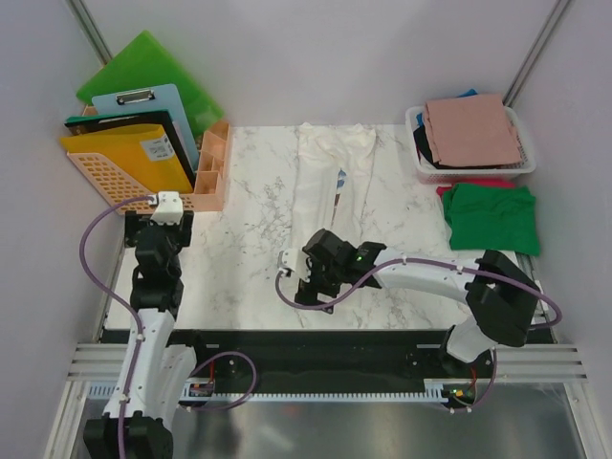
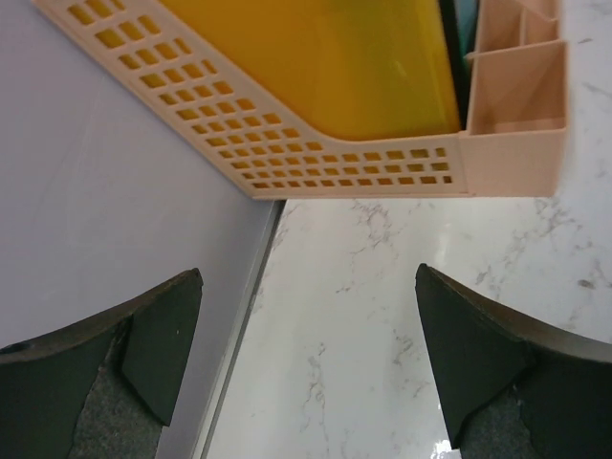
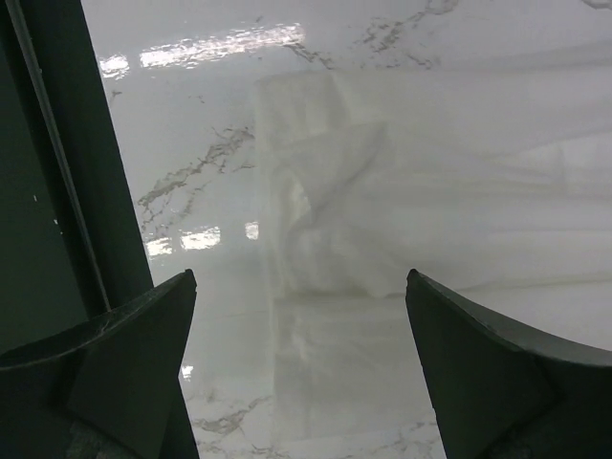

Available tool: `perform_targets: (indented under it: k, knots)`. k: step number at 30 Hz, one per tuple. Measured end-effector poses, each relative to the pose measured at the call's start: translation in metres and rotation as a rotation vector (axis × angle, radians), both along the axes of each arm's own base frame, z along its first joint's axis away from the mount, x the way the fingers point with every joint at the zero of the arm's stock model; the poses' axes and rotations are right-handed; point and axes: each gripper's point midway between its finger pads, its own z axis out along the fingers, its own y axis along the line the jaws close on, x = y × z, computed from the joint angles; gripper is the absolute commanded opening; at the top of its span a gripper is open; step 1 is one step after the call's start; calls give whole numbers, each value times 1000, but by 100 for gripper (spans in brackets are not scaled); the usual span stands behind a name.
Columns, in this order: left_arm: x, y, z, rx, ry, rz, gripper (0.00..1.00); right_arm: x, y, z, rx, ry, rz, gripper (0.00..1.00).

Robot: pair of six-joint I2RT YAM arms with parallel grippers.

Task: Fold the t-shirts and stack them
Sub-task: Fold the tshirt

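Next, my right gripper takes hold of the cream-white t-shirt [image 1: 325, 177] by the middle of its crumpled near end to fold it over toward the far end.
A cream-white t-shirt [image 1: 325, 177] lies as a long narrow strip down the middle of the marble table [image 1: 239, 249]. My right gripper [image 1: 311, 273] hovers open over the strip's near end. The right wrist view shows that crumpled near end of the cream shirt [image 3: 382, 191] just beyond the open right gripper [image 3: 298, 287], with nothing between the fingers. A green t-shirt [image 1: 492, 218] lies folded at the right over a red one [image 1: 473, 183]. A dusty-pink t-shirt [image 1: 473, 131] tops the pile in the basket. My left gripper [image 1: 167, 212] stands open at the table's left edge, empty [image 2: 308, 277].
A white mesh basket [image 1: 421, 164] sits at the back right. A peach desk organiser [image 1: 206, 177] with a yellow folder [image 2: 325, 57], a clipboard and green boards [image 1: 143, 67] stands at the back left, right in front of the left gripper. Grey walls enclose the table.
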Motion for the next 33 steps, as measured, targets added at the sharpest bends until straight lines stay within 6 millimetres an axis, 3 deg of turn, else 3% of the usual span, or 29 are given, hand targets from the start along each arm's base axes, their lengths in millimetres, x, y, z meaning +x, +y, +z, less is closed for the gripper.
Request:
perform_targets:
  k: [3, 8, 12, 18, 19, 21, 22, 24, 25, 26, 33]
  knots:
    - [-2, 17, -11, -5, 37, 57, 100, -9, 9, -12, -20, 9, 21, 98]
    - [2, 18, -29, -29, 100, 45, 100, -10, 6, -34, -46, 21, 10, 98]
    - [6, 14, -25, -43, 96, 27, 100, -12, -6, -51, -89, 21, 2, 98]
    - [7, 12, -20, -47, 88, 12, 100, -10, -10, -55, -94, 4, 2, 95]
    - [7, 12, -20, -48, 89, 11, 100, -10, -9, -55, -91, 2, 3, 79]
    - [5, 10, -20, -49, 90, 5, 100, -9, -8, -55, -86, -6, 10, 61]
    - [4, 10, -19, -49, 89, 1, 100, -9, -7, -56, -83, -7, 12, 45]
    - [2, 8, -16, -49, 81, -7, 100, -7, -5, -56, -78, -14, 14, 30]
    - [1, 8, -15, -48, 75, -7, 100, -6, -5, -56, -76, -17, 17, 13]
    - [0, 8, -13, -46, 71, -8, 100, -5, -4, -56, -75, -22, 23, 6]
    - [0, 8, -16, -44, 86, -12, 100, -5, -4, -56, -78, -20, 27, 0]
